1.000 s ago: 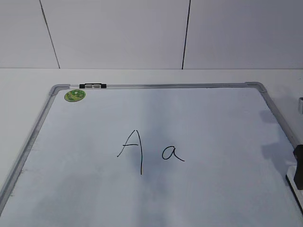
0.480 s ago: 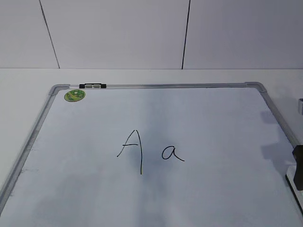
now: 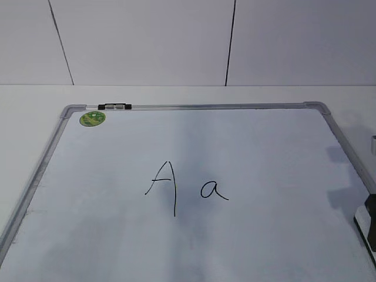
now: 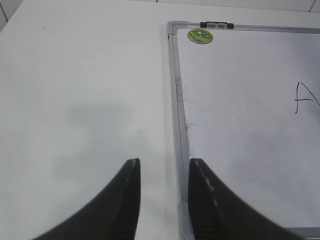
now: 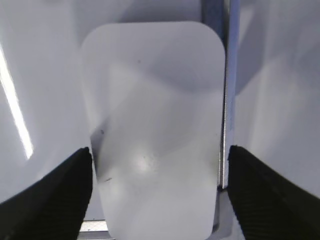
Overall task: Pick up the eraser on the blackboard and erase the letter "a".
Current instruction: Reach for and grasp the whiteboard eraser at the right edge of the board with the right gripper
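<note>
My right gripper is going to grab the white eraser by its long side edges next. Then it can wipe away the letter "a".
The eraser [image 5: 155, 130], a white rounded block, lies on the whiteboard [image 3: 264, 153] next to its grey frame [image 5: 226, 100]. My right gripper [image 5: 160, 149] is open and low over the eraser, with one black finger on each side. The left finger is at the eraser's edge. In the exterior view only a dark and white shape [image 3: 369, 220] shows at the right edge, cut off. The small letter "a" [image 3: 214, 191] is at mid-board, right of the capital "A" [image 3: 164, 187]. My left gripper [image 4: 164, 161] is open and empty over the board's left frame [image 4: 179, 100].
A green sticker [image 3: 93, 118] and a small black-and-white clip [image 3: 115, 107] are at the board's far left corner. White table [image 4: 75, 75] lies left of the board. A tiled wall [image 3: 176, 41] stands behind.
The dark and white shape at the right edge of the exterior view has dropped a little lower, and its shadow on the board has moved with it. The letters are unchanged.
</note>
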